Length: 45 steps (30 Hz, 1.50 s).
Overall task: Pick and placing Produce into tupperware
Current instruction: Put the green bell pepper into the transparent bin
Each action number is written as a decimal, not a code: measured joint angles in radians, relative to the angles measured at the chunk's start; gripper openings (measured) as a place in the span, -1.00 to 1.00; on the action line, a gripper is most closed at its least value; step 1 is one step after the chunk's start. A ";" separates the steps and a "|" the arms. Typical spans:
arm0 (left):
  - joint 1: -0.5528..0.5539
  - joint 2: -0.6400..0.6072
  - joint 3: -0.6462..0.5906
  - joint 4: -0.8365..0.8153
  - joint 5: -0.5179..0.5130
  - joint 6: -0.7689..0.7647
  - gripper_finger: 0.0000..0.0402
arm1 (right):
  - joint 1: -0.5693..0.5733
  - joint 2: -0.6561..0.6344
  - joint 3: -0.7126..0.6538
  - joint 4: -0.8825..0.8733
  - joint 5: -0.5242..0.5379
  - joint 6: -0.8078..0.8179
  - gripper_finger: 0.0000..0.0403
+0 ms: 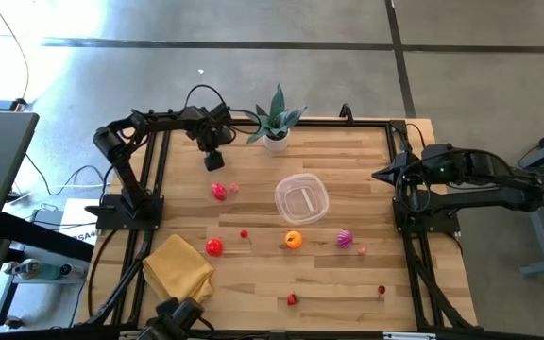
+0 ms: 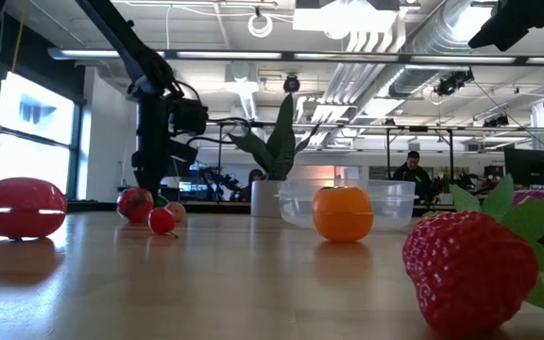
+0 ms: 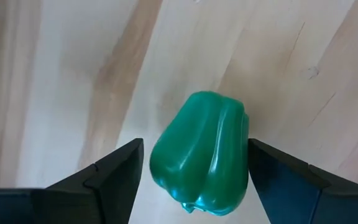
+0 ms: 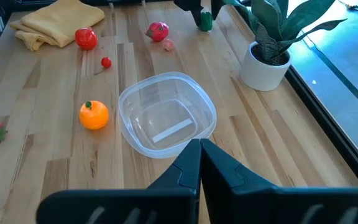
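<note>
My left gripper needs to place the pepper in the clear tub, so it should grab the green pepper by its ridged sides next.
A green toy pepper lies on the wood near the table's far left. My left gripper is low over it, open, with a finger on each side. The clear tub stands empty at mid-table. Other produce lies scattered on the table: a red tomato, a cherry, a red piece, an orange, a magenta piece and a strawberry. My right gripper is shut and waits over the table's right edge, pointing at the tub. My left gripper comes at the green pepper from above, pointing down. One finger meets the edge of the pepper's side. The other finger stands a narrow gap off it. Whether the first finger truly touches, I cannot tell.
A potted green plant stands at the far edge, just right of my left gripper. A folded yellow cloth lies at the near left. Small red pieces sit near the right front. Black frame rails run along the table's edges.
</note>
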 joint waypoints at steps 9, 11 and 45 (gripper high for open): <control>0.000 0.041 0.001 0.002 0.007 0.000 0.34 | 0.000 0.000 0.000 0.000 0.000 0.000 -1.00; 0.000 0.041 0.001 0.002 0.007 0.000 0.32 | 0.000 0.000 0.000 0.000 0.000 0.000 -1.00; 0.000 0.041 0.001 -0.004 0.007 -0.024 0.03 | 0.000 0.000 0.000 0.000 0.000 0.000 -1.00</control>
